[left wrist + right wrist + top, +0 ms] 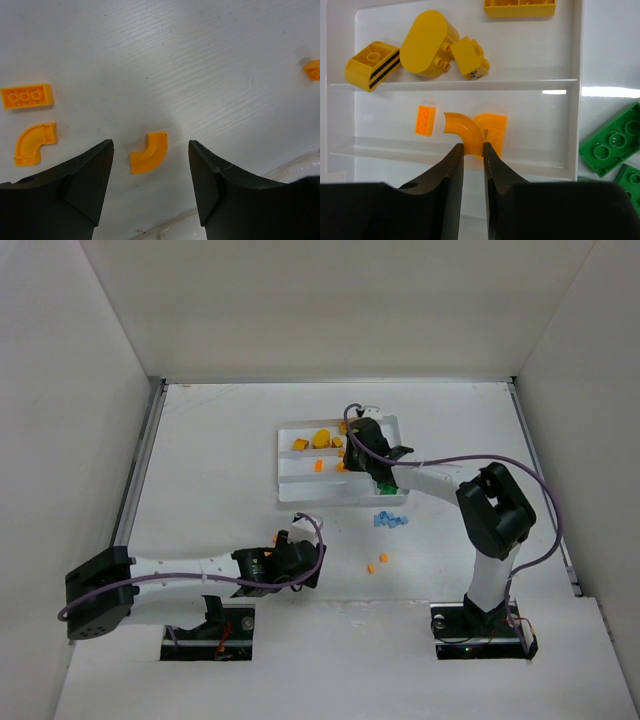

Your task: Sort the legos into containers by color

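My right gripper can open now: the curved orange lego hangs between the middle section's sides, partly over the flat orange piece [492, 129], and would stay inside.
My left gripper [150, 146] hangs open low over the table, with a curved orange lego [149, 153] lying flat between its fingers, untouched. Another curved orange piece [34, 143] and an orange studded brick [26, 96] lie to its left. My right gripper [472, 146] is shut on a curved orange lego [465, 131], held above the middle section of the white tray [455, 85]. That section holds a small orange brick [425, 120] and a flat orange piece [492, 129]. Yellow bricks [427, 42] fill the section beyond. In the top view the right gripper [365, 445] is over the tray [286, 490].
Green bricks [610, 145] lie past the tray's right-hand wall, on what looks like its end section. Light-blue pieces [390, 520] and two small orange bits [377, 563] sit on the table between the arms. One more orange piece [313, 69] lies at the far right.
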Robot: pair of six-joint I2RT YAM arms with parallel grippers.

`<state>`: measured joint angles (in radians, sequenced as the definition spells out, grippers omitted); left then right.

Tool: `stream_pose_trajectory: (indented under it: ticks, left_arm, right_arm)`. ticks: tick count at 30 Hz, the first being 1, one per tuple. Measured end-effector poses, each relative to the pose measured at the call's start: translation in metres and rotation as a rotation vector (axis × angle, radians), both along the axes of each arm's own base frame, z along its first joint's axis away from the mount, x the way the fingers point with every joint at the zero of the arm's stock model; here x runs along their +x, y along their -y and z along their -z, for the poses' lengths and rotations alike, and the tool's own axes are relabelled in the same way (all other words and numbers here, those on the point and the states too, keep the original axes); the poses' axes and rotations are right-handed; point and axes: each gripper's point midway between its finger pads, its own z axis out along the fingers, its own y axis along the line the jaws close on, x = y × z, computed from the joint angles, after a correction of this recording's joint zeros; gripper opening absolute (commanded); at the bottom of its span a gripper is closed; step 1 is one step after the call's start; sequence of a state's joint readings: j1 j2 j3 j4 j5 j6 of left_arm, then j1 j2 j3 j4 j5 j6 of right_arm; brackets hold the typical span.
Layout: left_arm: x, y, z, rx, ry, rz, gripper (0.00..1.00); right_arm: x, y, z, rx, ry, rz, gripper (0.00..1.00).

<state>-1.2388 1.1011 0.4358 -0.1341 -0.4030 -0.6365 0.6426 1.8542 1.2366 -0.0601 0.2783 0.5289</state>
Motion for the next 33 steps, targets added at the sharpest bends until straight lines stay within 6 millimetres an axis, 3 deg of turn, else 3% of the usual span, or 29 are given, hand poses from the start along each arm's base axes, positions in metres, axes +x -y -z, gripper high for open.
stream_pose_trajectory:
  ticks: [8, 12, 20, 23, 29, 33]
  left_arm:
    - [-0.003, -0.001, 0.008, 0.031, -0.02, 0.009, 0.59]
    - [-0.002, -0.001, 0.012, 0.054, -0.022, 0.008, 0.59]
    - [0.0, 0.0, 0.012, 0.064, -0.017, 0.003, 0.56]
    - [0.0, 0.0, 0.013, 0.069, -0.014, 0.004, 0.53]
    - [-0.004, 0.002, 0.013, 0.088, -0.012, 0.021, 0.49]
    - [-0.009, 0.003, 0.014, 0.102, -0.014, 0.036, 0.39]
  right_arm:
    - [-0.003, 0.003, 0.009, -0.029, -0.021, -0.009, 0.29]
    - [-0.003, 0.003, 0.009, -0.031, -0.021, -0.01, 0.45]
    - [-0.006, 0.006, 0.01, -0.04, -0.021, -0.014, 0.45]
    - [-0.017, 0.014, 0.008, -0.042, -0.022, -0.011, 0.45]
    - [-0.044, 0.034, -0.016, -0.006, 0.017, 0.012, 0.46]
    - [-0.068, 0.045, -0.018, 0.015, 0.024, 0.024, 0.49]
